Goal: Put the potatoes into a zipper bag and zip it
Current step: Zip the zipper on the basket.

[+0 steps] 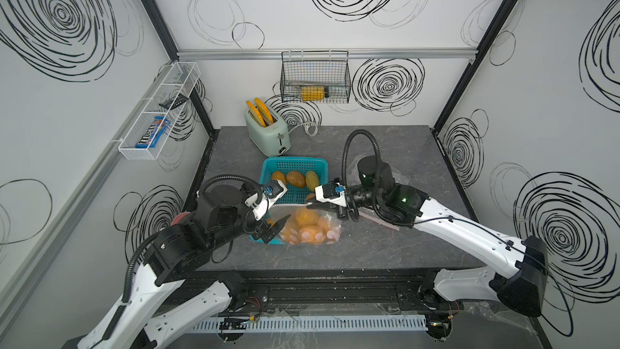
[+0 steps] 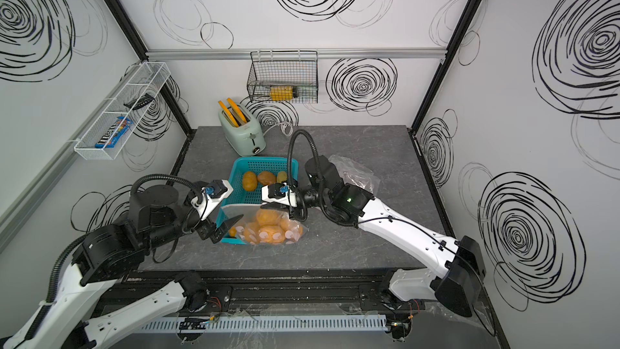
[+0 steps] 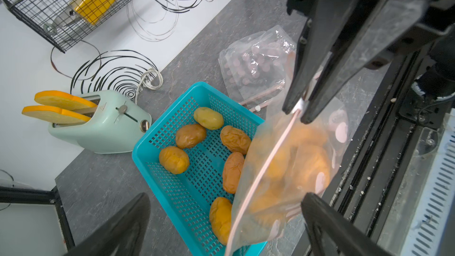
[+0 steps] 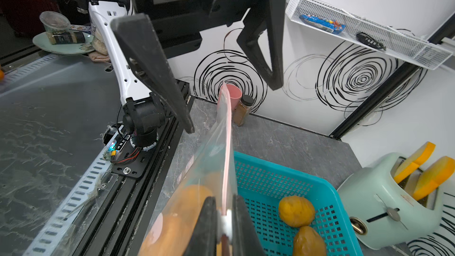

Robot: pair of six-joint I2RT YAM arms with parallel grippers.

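Next, my left gripper grabs the bag's pink zip at the zip's end away from the white slider [image 4: 225, 220], to hold the bag while my right gripper pulls the slider the rest of the way to zip it.
The clear zipper bag [image 1: 310, 228] [image 2: 268, 229] holds several orange-brown potatoes [image 1: 307, 218] and leans on the near end of the teal basket [image 1: 292, 162] [image 2: 265, 161]. My right gripper [image 1: 310, 201] [image 2: 263, 206] [image 4: 224, 198] is shut on the bag's pink zip strip at its white slider [image 4: 225, 220] [image 3: 299, 104]. My left gripper [image 1: 280, 204] [image 2: 231, 203] [image 3: 226, 198] stands wide open, one jaw on each side of the bag's other end and neither touching it. More potatoes [image 1: 295, 178] [image 3: 190, 135] [image 4: 296, 211] lie loose in the basket [image 3: 203, 85] [image 4: 283, 162].
A mint toaster [image 1: 268, 132] with orange toast slices stands behind the basket. A second, empty bag [image 2: 355, 172] [image 3: 256, 65] lies under the right arm. Wire baskets [image 1: 315, 77] [image 1: 157, 112] hang on the walls. A pink cup [image 4: 234, 94] and a jar [image 4: 242, 109] stand at the left wall.
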